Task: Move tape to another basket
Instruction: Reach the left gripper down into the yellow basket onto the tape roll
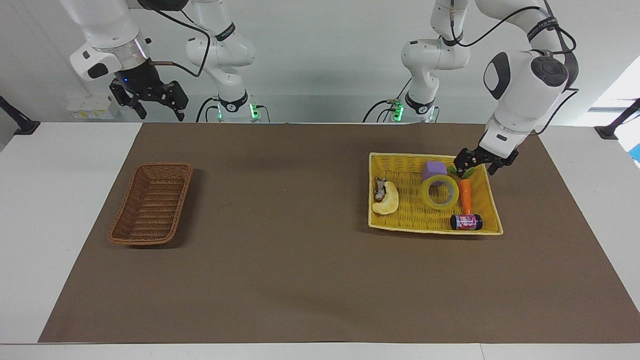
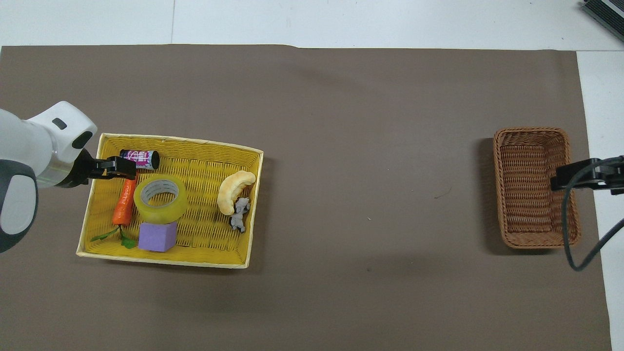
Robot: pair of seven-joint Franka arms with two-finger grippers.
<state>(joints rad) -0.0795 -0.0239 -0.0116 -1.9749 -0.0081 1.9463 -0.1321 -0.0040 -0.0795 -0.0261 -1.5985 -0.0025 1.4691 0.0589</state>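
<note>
The tape is wide across, but its hole (image 2: 161, 197) is open. I need to pick the tape up by its ring's side next with my left gripper.
The tape (image 1: 439, 192) (image 2: 160, 199), a yellow-green ring, lies flat in the yellow basket (image 1: 400, 227) (image 2: 195, 142), touching a purple block and a carrot. My left gripper (image 1: 475, 169) (image 2: 127, 168) hangs open and empty just above that basket's corner by the small dark can, a short way from the tape. The brown wicker basket (image 1: 125, 200) (image 2: 531, 130) stands empty toward the right arm's end of the table. High up at that end, my right gripper (image 1: 161, 112) (image 2: 560, 183) waits open and empty.
The yellow basket also holds a purple block (image 1: 434, 170), a carrot (image 1: 465, 196), a small dark can (image 1: 466, 222), a pale crescent-shaped piece (image 1: 387, 201) and a tiny grey figure (image 1: 380, 187). A brown mat (image 1: 300, 250) covers the table between the baskets.
</note>
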